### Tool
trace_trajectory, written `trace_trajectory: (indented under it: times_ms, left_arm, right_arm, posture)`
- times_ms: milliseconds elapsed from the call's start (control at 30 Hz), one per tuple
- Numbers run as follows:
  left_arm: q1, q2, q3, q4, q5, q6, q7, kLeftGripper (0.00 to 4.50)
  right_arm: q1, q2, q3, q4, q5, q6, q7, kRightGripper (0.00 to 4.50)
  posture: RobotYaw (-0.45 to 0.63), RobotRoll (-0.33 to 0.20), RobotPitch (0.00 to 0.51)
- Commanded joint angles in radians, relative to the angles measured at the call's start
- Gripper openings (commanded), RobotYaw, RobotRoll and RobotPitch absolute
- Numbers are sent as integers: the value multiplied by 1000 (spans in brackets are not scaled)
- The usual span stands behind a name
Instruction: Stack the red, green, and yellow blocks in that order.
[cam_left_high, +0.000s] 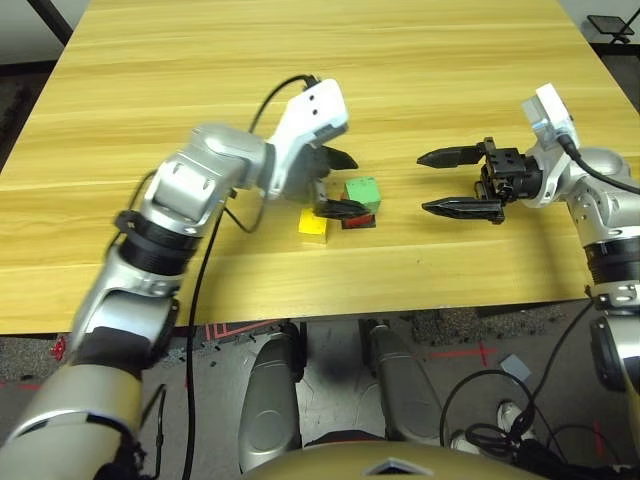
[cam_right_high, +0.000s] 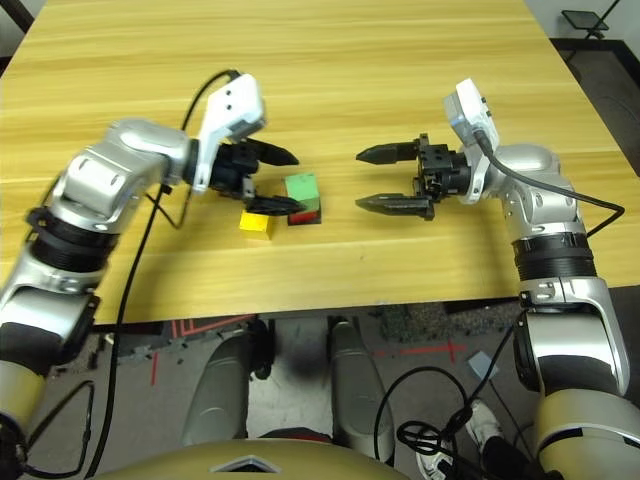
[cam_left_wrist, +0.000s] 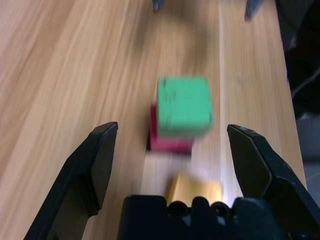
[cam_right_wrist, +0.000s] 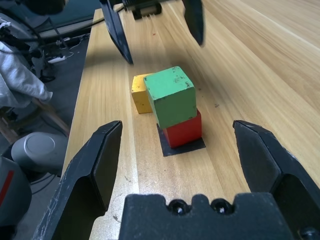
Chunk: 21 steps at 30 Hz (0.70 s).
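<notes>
The stack (cam_left_high: 361, 199) stands close to one side of the yellow block (cam_left_high: 313, 226), so my left gripper should next grab the yellow block by its open front and back sides.
The green block (cam_left_high: 363, 189) rests on the red block (cam_right_wrist: 184, 131), slightly twisted and offset toward the yellow side. The red block stands on a flat black square patch (cam_right_wrist: 182, 146). The yellow block (cam_left_high: 313, 226) lies on the table just left of the stack, close to it. My left gripper (cam_left_high: 349, 184) is open at the stack's left side, its fingers (cam_left_wrist: 97, 165) spread wider than the green block and not touching it. My right gripper (cam_left_high: 423, 182) is open and empty a short way to the right of the stack, pointing at it.
The wooden table (cam_left_high: 300, 70) stretches far behind the blocks. Its front edge (cam_left_high: 400, 305) runs close below them. A black cable (cam_left_high: 270, 100) loops over my left wrist.
</notes>
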Motion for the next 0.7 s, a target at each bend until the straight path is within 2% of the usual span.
trace_trajectory:
  times_ms: [33,167,500,700]
  left_arm:
    - [72,86,7,-63,-20,-37,-78,4463]
    - [118,106,5,-65,-5,-79,-73,4463]
    - [153,7,-9,52,49,-192,-4,4463]
    - [174,-15,-38,114,85,-259,-25,4463]
  right_arm:
    - [-21,2,-5,25,-16,-4,14,4500]
    - [-40,7,-4,48,-26,-12,24,4500]
    - [-56,4,-15,49,-34,5,29,4500]
    - [-37,-5,-29,20,-29,26,20,4500]
  posture:
    - [101,20,261]
    - [105,12,258]
    - [82,-10,259]
    - [62,-17,265]
